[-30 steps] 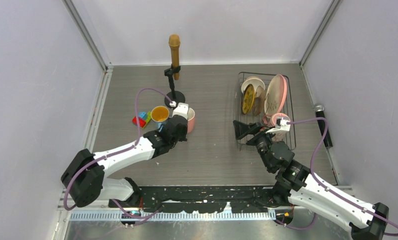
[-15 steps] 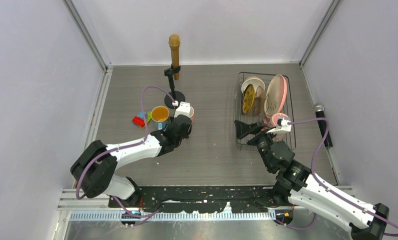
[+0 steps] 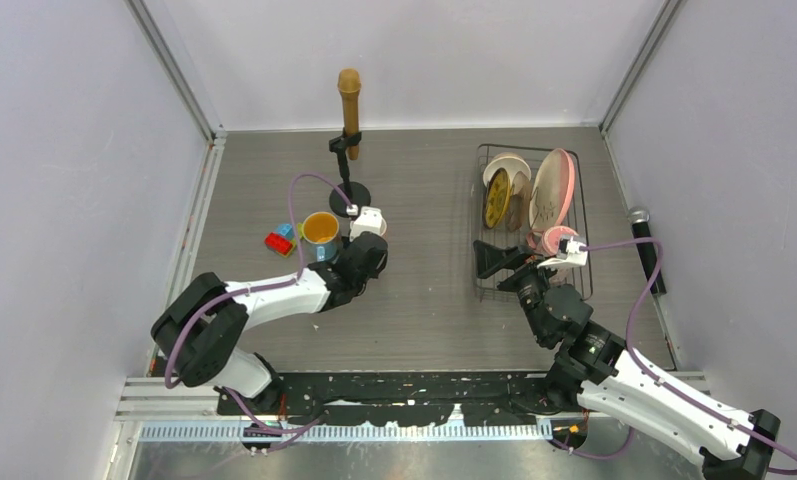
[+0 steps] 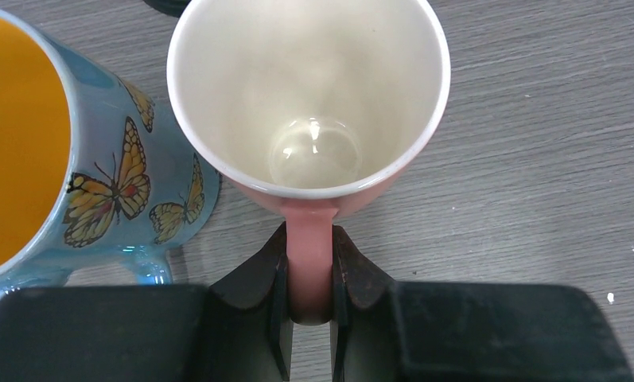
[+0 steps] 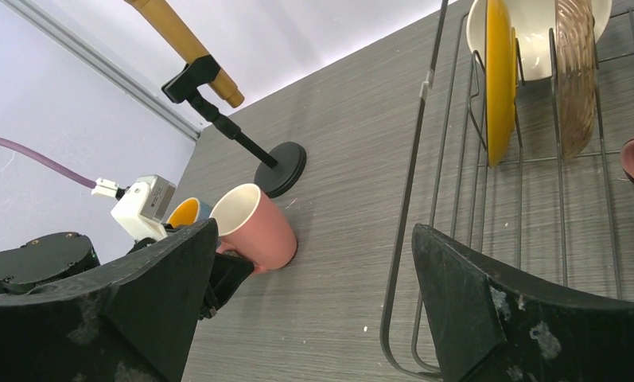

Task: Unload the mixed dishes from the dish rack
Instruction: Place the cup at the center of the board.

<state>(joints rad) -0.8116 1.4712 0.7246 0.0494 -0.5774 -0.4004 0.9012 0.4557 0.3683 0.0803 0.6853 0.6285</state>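
Observation:
The pink mug has its base over flat table beside the orange mug and would remain standing, so my left gripper releases it next.
My left gripper is shut on the handle of the pink mug. The mug stands upright on the table, touching the orange mug with blue butterfly sides. In the top view my left wrist hides the pink mug. The dish rack at the right holds the large pink plate, the yellow plate, the white bowl and the pink patterned mug. My right gripper is open and empty, over the rack's near left corner.
A microphone stand with a round black base stands just behind the two mugs. Small coloured toy blocks lie left of the orange mug. A loose microphone lies right of the rack.
The left arm has swung its elbow rightward and drawn the pink mug in beside the orange mug, under the wrist. The right arm has hardly moved.

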